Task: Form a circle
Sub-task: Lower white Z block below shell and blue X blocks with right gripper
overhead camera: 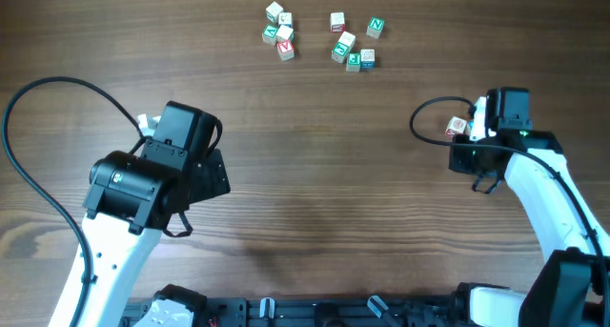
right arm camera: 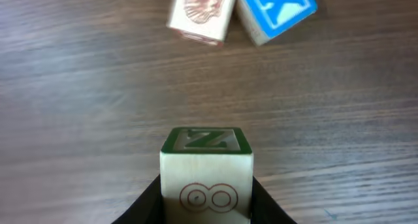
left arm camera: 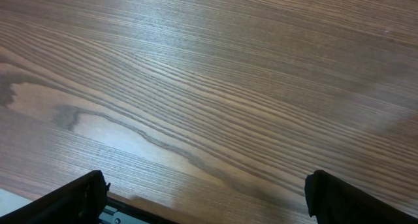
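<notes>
My right gripper holds the pale cube above bare wood and should move it toward the circle, since it would drop short if I opened now.
In the right wrist view, my right gripper (right arm camera: 206, 199) is shut on a pale cube (right arm camera: 206, 168) with a green Z on top and red rings on its near face. Ahead of it lie two cubes, close side by side: a pale one with a red shell (right arm camera: 199, 12) and a blue X cube (right arm camera: 277, 12). A strip of bare wood separates them from the held cube. In the overhead view the right gripper (overhead camera: 479, 127) is at mid right, with a pale red-marked cube (overhead camera: 457, 127) just left of it. My left gripper (left arm camera: 206, 198) is open over bare table, also seen overhead (overhead camera: 195, 151).
Two loose scatters of cubes lie near the far edge: one group (overhead camera: 280, 30) and another with green-marked cubes (overhead camera: 355, 43). A black cable loop (overhead camera: 419, 127) hangs left of the right gripper. The left arm's cable (overhead camera: 38, 136) arcs over the left side.
</notes>
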Robot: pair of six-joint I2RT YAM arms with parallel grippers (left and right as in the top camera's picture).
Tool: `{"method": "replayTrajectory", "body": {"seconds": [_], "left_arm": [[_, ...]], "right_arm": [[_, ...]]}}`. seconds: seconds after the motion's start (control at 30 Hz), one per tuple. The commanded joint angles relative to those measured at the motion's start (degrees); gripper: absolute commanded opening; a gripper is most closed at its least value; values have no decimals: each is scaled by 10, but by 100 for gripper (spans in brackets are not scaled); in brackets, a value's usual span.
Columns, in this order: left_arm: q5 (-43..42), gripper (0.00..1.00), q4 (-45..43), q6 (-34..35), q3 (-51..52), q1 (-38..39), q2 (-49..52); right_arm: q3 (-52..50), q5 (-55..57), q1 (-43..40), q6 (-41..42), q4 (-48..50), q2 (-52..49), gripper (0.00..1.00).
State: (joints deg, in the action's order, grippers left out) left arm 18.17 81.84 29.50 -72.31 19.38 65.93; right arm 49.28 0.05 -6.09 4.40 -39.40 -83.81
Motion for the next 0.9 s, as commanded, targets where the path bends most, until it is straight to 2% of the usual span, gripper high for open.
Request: {"method": "replayTrajectory", "body": {"seconds": [0.0,0.07,0.13,0.33,0.47,0.5,0.6,0.7,0.87], "left_arm": [[7,100,-1,10,2,-4,-6],[7,100,-1,10,2,-4,-6],[7,100,-1,10,2,-4,-6],[7,100,-1,10,2,-4,-6],[7,100,-1,10,2,-4,-6],[7,100,-1,10,2,-4,-6],[7,100,-1,10,2,-4,-6],[7,100,-1,10,2,-4,-6],[7,100,-1,10,2,-4,-6]], "right_arm": [[-33,-12,-29,19,42,-4,4],[-44,-17,-43,7,63,-7,5],[-47,-48,-44,-38,89,-20,5],[-47,-52,-45,-44,114,-93,6],[-47,-52,-45,-44,122,-98,42],[-47,-52,-45,-44,126,-98,43],[-47,-52,-45,-42,135,-98,43],[-47,-52,-45,-38,137,-98,29],[-47,-52,-45,-28,147,-98,25]]}}
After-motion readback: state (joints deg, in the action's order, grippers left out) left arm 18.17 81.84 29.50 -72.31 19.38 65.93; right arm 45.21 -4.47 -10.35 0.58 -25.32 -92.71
